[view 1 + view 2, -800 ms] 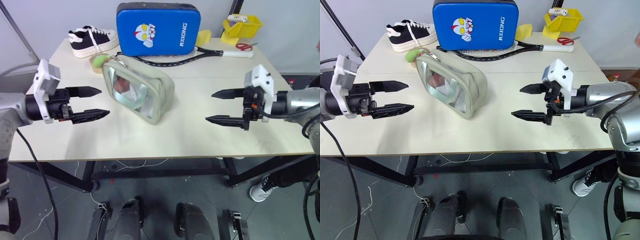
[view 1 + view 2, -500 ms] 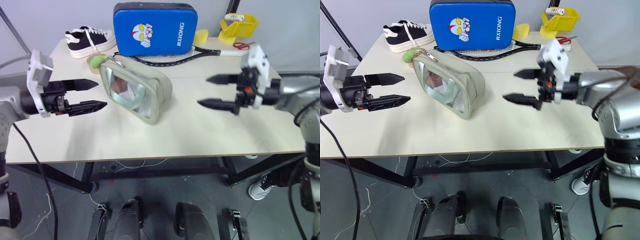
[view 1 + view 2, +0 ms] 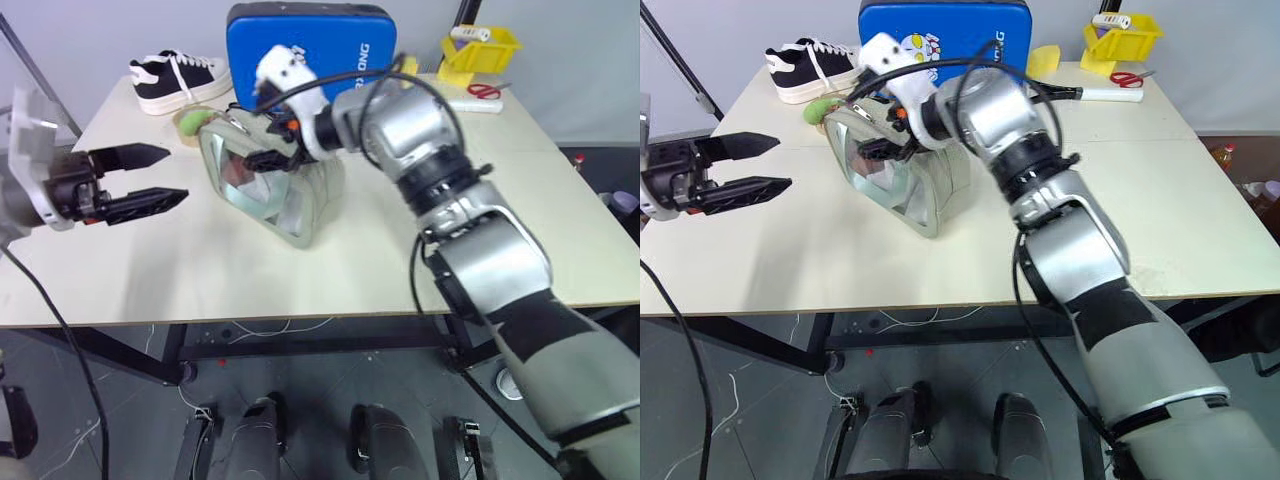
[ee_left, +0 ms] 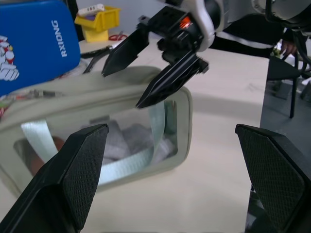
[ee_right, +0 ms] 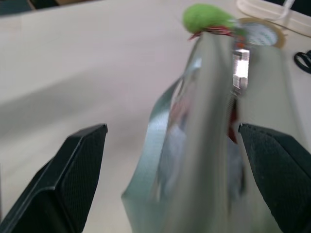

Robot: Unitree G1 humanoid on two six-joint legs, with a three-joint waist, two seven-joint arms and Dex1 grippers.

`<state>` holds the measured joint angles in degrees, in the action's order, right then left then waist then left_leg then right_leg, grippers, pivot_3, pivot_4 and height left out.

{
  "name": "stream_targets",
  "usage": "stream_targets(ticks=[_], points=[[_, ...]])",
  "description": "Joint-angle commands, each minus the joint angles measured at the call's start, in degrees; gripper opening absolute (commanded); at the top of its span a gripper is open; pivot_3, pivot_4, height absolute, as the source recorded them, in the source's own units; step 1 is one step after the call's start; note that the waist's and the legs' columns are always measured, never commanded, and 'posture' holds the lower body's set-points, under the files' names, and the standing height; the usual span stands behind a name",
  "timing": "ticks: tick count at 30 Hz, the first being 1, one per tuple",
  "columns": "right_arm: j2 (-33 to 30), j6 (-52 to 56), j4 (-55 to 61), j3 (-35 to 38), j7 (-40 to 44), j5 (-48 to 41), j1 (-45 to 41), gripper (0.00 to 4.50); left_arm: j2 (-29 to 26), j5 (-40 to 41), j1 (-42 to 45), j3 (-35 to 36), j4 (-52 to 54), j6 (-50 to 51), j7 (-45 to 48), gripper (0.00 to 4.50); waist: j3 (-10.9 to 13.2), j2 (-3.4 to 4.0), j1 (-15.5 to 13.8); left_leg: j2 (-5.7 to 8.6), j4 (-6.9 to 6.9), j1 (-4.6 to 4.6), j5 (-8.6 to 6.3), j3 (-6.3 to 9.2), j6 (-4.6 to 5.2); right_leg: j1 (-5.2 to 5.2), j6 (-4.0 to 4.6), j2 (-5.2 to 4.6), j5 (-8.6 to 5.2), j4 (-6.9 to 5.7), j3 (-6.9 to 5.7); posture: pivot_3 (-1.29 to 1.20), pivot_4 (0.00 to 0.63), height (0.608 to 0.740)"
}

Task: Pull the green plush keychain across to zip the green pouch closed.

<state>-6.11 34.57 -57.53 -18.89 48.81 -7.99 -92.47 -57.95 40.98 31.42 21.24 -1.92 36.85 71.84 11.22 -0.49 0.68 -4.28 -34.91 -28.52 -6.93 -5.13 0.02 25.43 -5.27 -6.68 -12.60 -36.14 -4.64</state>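
Note:
The green pouch needs to be held steady for zipping. My right gripper should grab its top edge at the open zipper's end [image 5: 214, 184] next.
The green pouch [image 3: 285, 190] stands on the table with its clear window facing me, white and red contents showing inside. The green plush keychain [image 3: 204, 121] hangs at the pouch's far left top corner, also seen as a fuzzy ball [image 5: 209, 17] at the end of the zipper. My right gripper [image 3: 258, 132] is open and reaches across over the pouch's top edge, one finger above the zipper line and one in front of the window, a short way from the keychain. My left gripper [image 3: 177, 174] is open, level, left of the pouch and apart from it.
A blue cartoon-face case [image 3: 310, 55] stands behind the pouch. A black-and-white shoe [image 3: 180, 80] lies at the back left, a tape roll [image 3: 187, 121] beside the keychain. A racket [image 3: 400, 105], a yellow bin [image 3: 485, 48] and scissors [image 3: 485, 92] lie at the back right.
My right arm has swung from the table's right side leftwards across to the top of the pouch, still open. The left gripper has drawn slightly left.

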Motion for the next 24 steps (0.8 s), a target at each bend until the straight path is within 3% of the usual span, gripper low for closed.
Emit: stream_targets(ticks=[1, 8, 11, 15, 24], points=[[0.70, -3.56, -5.15, 1.20, 0.80, 3.11, -3.18, 3.67, -1.41, 1.22, -1.03, 3.25, 3.14, -0.29, -0.89, 4.50, -0.01, -0.01, -0.06, 0.00, -0.01, 0.00, 0.00, 0.00, -0.01, 0.04, 0.01, -0.01, 0.00, 0.01, -0.01, 0.00, 0.150, 0.723], [-0.33, -5.71, -5.66, 4.19, 4.15, 4.82, -5.20, 0.05, -1.10, 1.10, -2.41, 3.34, 4.47, -0.88, -2.08, 4.50, -0.01, -0.01, 0.34, -0.12, 0.19, 0.01, 0.03, -0.14, -0.06, 0.11, 0.04, 0.04, 0.03, -0.01, -0.01, 0.00, 0.150, 0.723], [-3.38, -6.71, 0.22, 3.24, 11.42, 5.36, -3.90, 0.01, -0.79, 0.60, -1.64, 2.14, 4.05, -1.46, -2.15, 4.50, 0.01, -0.02, 0.31, -0.17, 0.29, 0.01, 0.08, -0.16, -0.14, 0.18, -0.06, 0.11, 0.09, -0.01, -0.01, 0.00, 0.150, 0.723], [-14.19, -8.41, 19.90, -1.44, 27.28, 5.80, 5.78, 0.01, -0.34, 0.10, 0.00, 0.05, 2.87, -2.30, -1.43, 4.50, 0.01, -0.03, -0.37, -0.16, 0.33, -0.04, 0.12, -0.18, -0.20, 0.20, -0.13, 0.11, 0.11, 0.00, -0.01, 0.00, 0.150, 0.723], [-26.68, -2.67, 42.21, -1.43, 32.19, 5.21, 20.69, 0.01, 0.95, -1.08, 2.29, -3.35, 1.06, -3.95, -0.33, 4.50, 0.04, 0.01, 0.05, -0.24, 0.16, 0.05, 0.14, -0.19, -0.22, 0.14, -0.07, 0.13, 0.11, -0.13, -0.01, 0.00, 0.150, 0.723]])
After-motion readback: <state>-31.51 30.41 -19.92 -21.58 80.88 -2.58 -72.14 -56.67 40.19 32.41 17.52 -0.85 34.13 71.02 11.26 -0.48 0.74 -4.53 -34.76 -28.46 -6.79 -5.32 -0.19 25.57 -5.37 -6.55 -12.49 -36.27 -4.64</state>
